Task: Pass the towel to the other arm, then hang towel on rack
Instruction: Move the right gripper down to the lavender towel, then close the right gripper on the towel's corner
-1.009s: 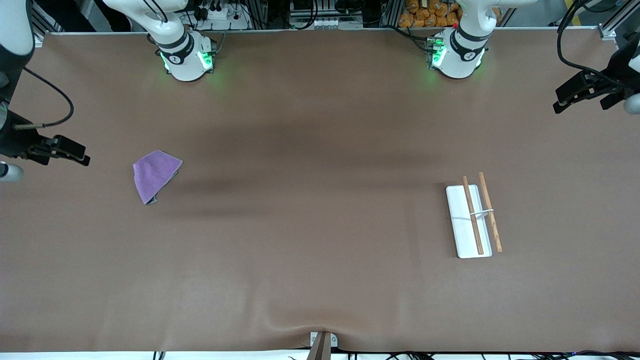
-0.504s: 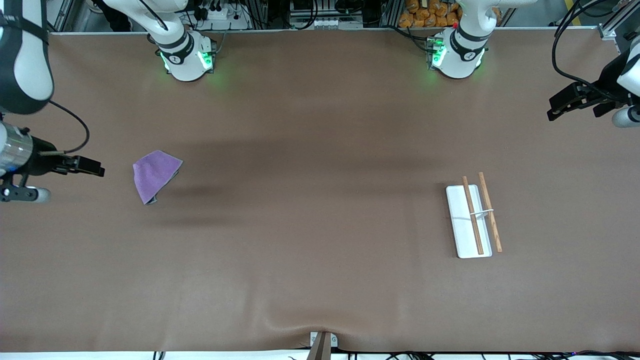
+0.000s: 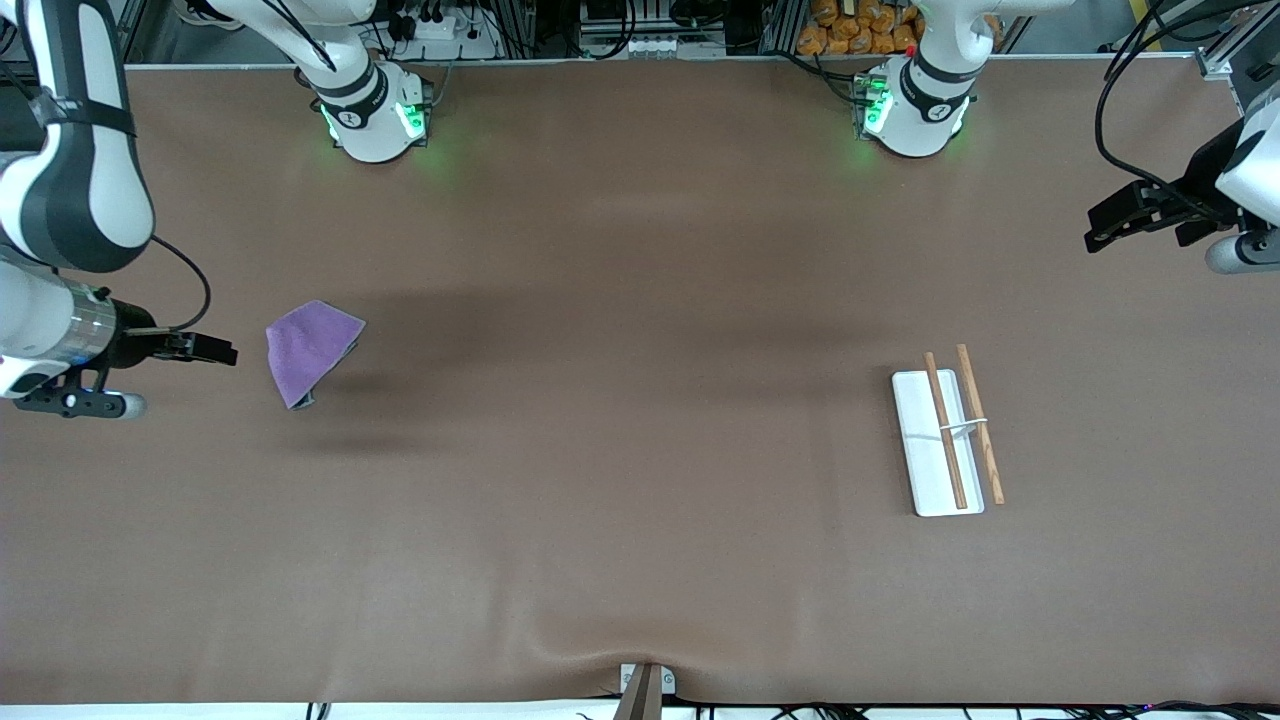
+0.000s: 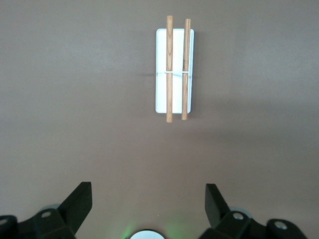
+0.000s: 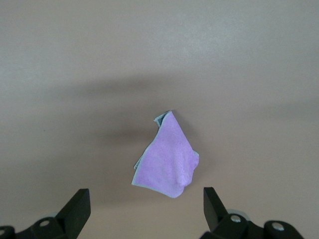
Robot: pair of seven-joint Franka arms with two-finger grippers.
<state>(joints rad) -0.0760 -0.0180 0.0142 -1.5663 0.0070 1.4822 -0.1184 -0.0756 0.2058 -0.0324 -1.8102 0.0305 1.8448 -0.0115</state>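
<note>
The purple towel's grey edge [image 5: 149,188] should stay free for the other arm to grab, so the robot's right gripper next needs to grab the towel by its plain middle [image 5: 169,162].
The purple towel [image 3: 308,350] lies crumpled on the brown table toward the right arm's end. It also shows in the right wrist view [image 5: 167,159], with a grey edge. My right gripper [image 3: 191,352] hangs open and empty over the table's edge, beside the towel and apart from it; its fingers stand wide in the right wrist view [image 5: 144,199]. The rack [image 3: 945,430], a white base plate with two brown rods, lies toward the left arm's end and shows in the left wrist view [image 4: 174,69]. My left gripper [image 3: 1235,252] is open and empty over that end's edge [image 4: 148,194].
The two arm bases [image 3: 375,115] [image 3: 915,110] with green lights stand along the table's back edge. A small metal bracket [image 3: 645,685] sits at the middle of the front edge. A ripple in the brown table cover rises around it.
My right gripper has moved in over the table toward the towel. My left gripper has shifted slightly inward over its end. Towel and rack have not moved.
</note>
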